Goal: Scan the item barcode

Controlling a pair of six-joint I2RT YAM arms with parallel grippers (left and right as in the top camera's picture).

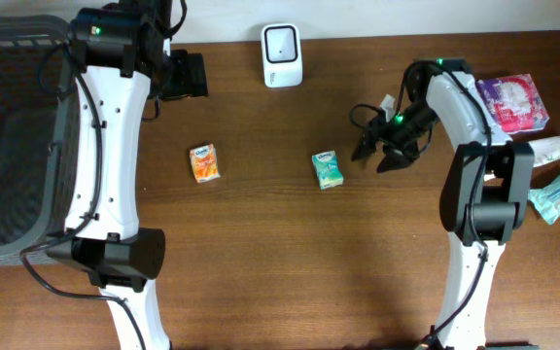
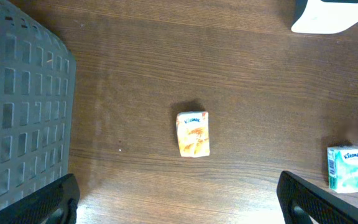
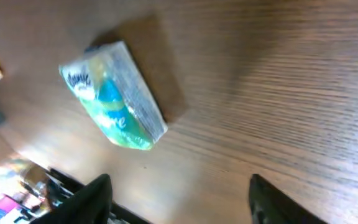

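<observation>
The white lettered end of the green tissue pack should stay free for barcode scanning, so my right gripper will next grab the pack by its green end (image 1: 331, 180) (image 3: 128, 129).
A green tissue pack (image 1: 328, 169) lies flat on the wooden table, just left of my right gripper (image 1: 372, 158). In the right wrist view the pack (image 3: 114, 96) rests ahead of the open right gripper (image 3: 179, 205), apart from both fingers, with nothing between them. An orange tissue pack (image 1: 204, 163) lies further left. The white barcode scanner (image 1: 282, 55) stands at the table's back edge. My left gripper (image 1: 191, 75) hovers at the back left; in its own view it (image 2: 179, 208) is wide open and empty above the orange pack (image 2: 193, 134), with the green pack (image 2: 347, 168) at the right.
A dark mesh basket (image 1: 13, 146) fills the left side. At the right edge lie a pink pack (image 1: 513, 102), a bottle (image 1: 552, 148) and a wipes packet (image 1: 559, 194). The scanner's base (image 2: 328, 15) shows at the top right of the left wrist view.
</observation>
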